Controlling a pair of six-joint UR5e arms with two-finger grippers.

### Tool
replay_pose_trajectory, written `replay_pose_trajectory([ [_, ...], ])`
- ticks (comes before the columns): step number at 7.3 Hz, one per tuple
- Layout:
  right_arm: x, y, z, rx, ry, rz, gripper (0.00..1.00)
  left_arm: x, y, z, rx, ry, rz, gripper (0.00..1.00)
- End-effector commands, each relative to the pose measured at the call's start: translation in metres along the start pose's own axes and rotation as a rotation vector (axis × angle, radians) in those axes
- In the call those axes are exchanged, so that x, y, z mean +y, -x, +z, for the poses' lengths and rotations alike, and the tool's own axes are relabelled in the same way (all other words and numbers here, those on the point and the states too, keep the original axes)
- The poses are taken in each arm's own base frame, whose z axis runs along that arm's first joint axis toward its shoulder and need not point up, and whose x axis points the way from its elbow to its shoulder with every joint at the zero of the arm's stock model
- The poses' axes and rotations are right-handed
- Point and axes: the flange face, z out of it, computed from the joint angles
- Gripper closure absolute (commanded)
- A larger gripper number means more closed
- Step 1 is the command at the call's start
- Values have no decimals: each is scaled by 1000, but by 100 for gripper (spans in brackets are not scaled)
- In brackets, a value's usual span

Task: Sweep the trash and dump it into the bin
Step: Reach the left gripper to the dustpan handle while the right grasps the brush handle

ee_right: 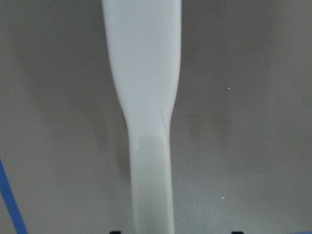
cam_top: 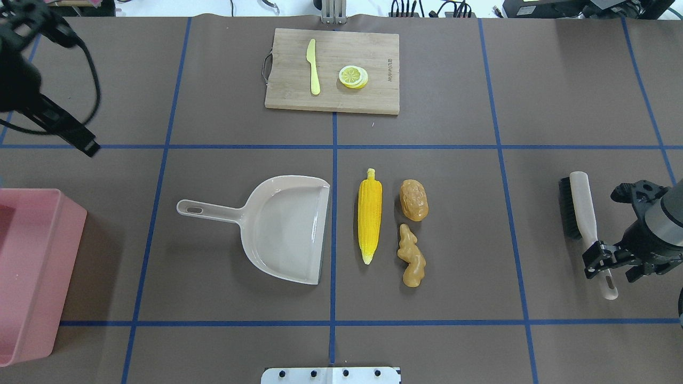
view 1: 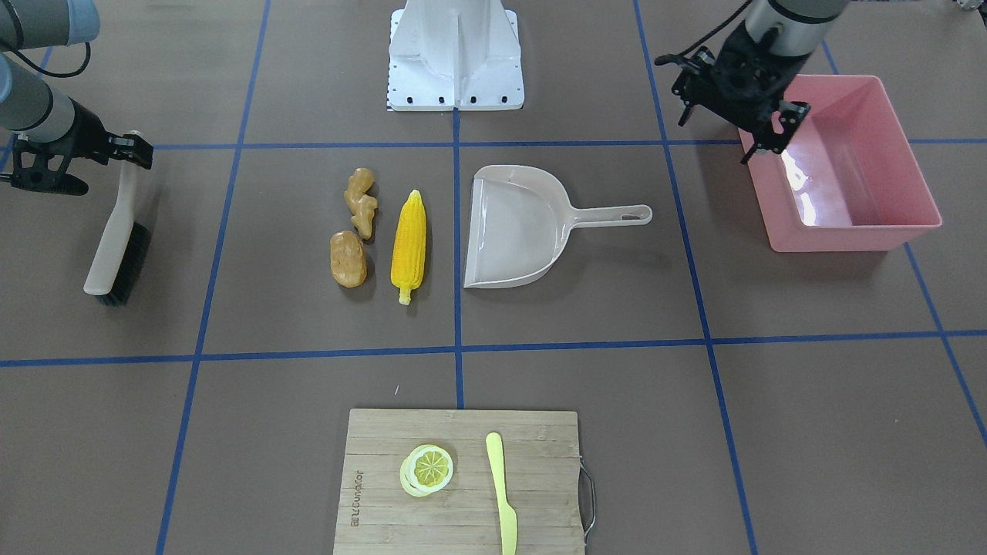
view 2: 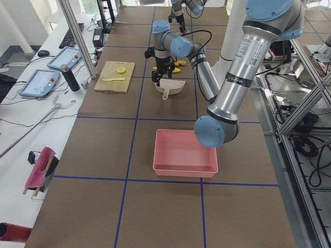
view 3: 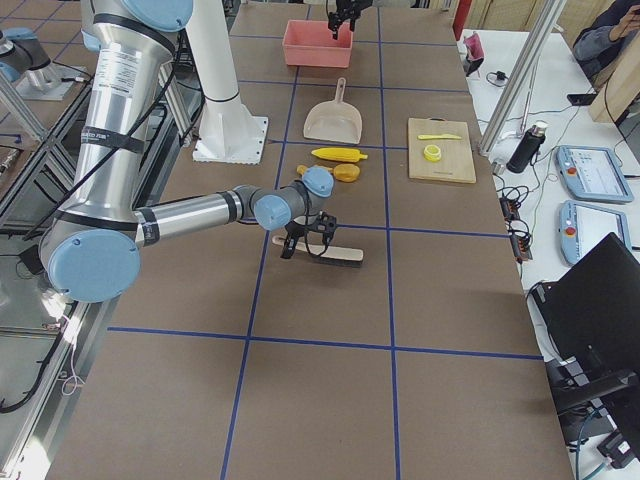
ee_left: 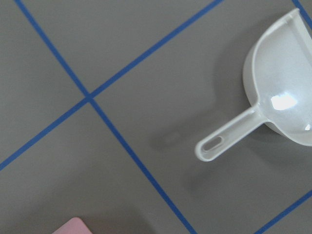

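Note:
Next, my right gripper picks up the beige brush by its handle (view 1: 133, 173) to sweep the trash into the dustpan (view 1: 517, 231).
The trash lies side by side on the brown table: a yellow corn cob (view 1: 409, 247), a tan ginger root (view 1: 361, 202) and a brown potato (view 1: 348, 259). The beige dustpan (view 1: 517, 231) lies beside the corn with its mouth toward it. The pink bin (view 1: 848, 235) stands at the table's end on my left side. My left gripper (view 1: 775, 131) hovers open and empty over the table between the bin and the dustpan. My right gripper (view 1: 129, 148) is low, its jaws open around the handle of a brush (view 1: 116, 239) that lies on the table. The right wrist view shows that handle (ee_right: 146, 97) close up.
A wooden cutting board (view 1: 385, 462) with a lemon slice (view 1: 426, 469) and a pale yellow knife (view 1: 505, 501) lies at the far side of the table from me. My white base plate (view 1: 455, 62) is opposite. The left wrist view shows the dustpan (ee_left: 282, 97).

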Motion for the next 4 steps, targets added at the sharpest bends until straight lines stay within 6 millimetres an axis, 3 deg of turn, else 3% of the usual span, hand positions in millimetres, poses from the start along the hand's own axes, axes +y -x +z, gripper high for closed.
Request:
replay_pose_trajectory([
  [1,0,0,2,2,3,3,100,-8,-31,19,1,6,158,1],
  [4,0,9,-4,-8,-1,3,100,-53,-8,73,-38,-130,370,1],
])
